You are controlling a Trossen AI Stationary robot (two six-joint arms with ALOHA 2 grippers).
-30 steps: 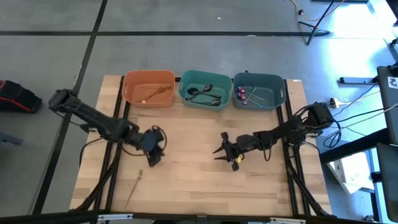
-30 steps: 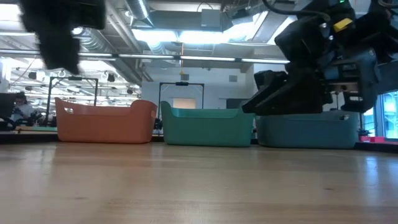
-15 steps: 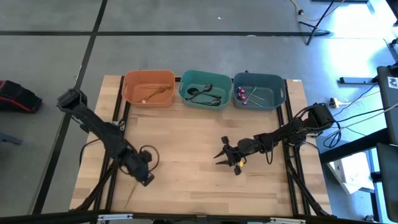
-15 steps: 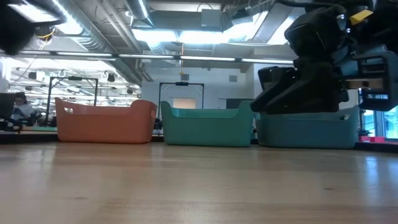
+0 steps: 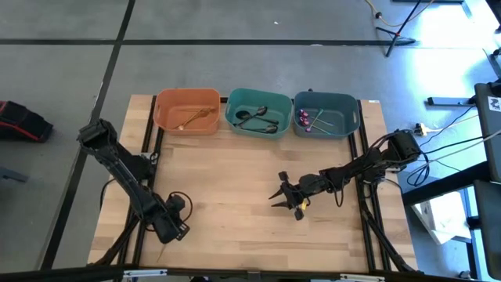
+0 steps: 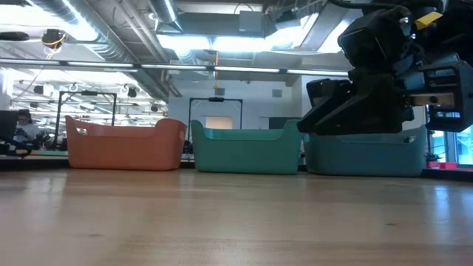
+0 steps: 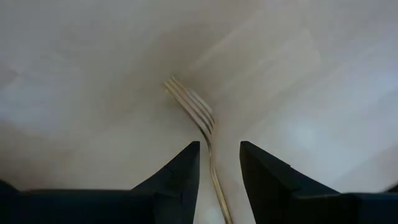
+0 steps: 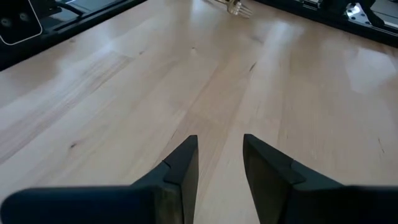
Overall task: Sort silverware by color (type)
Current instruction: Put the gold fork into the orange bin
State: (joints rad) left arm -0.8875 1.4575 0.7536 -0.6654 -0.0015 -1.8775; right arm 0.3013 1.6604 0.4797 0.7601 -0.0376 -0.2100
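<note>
I will grab the gold fork next with my left gripper, by its neck behind the tines. Then I can sort it into the orange bin [image 5: 188, 111] with the other gold pieces.
A gold fork [image 7: 198, 115] lies flat on the wooden table near its near left corner; in the high view its handle [image 5: 162, 249] shows just beyond my left gripper [image 5: 174, 225]. That gripper points down over the fork, open, with a finger on either side of the handle [image 7: 216, 180] and apart from it. My right gripper [image 5: 283, 193] hovers open over the table's middle, nothing between its fingers [image 8: 219, 163]. More silverware lies in the bins: gold pieces [image 5: 192, 116], dark pieces [image 5: 257, 117] and purple pieces [image 5: 311, 119].
Three bins stand in a row along the far edge: orange [image 5: 168, 102], teal [image 5: 235, 100], blue-grey [image 5: 348, 102]. They also show in the low view, the orange bin [image 6: 124, 144] at its left. Bare wood [image 5: 235, 172] lies between the arms. Fork tines [image 8: 239, 7] show far off in the right wrist view.
My left gripper has swung from the table's left middle toward the near left corner, sinking and rolling about its own axis, and now stands over the gold fork. It has left the low view. The fork has stayed where it was.
</note>
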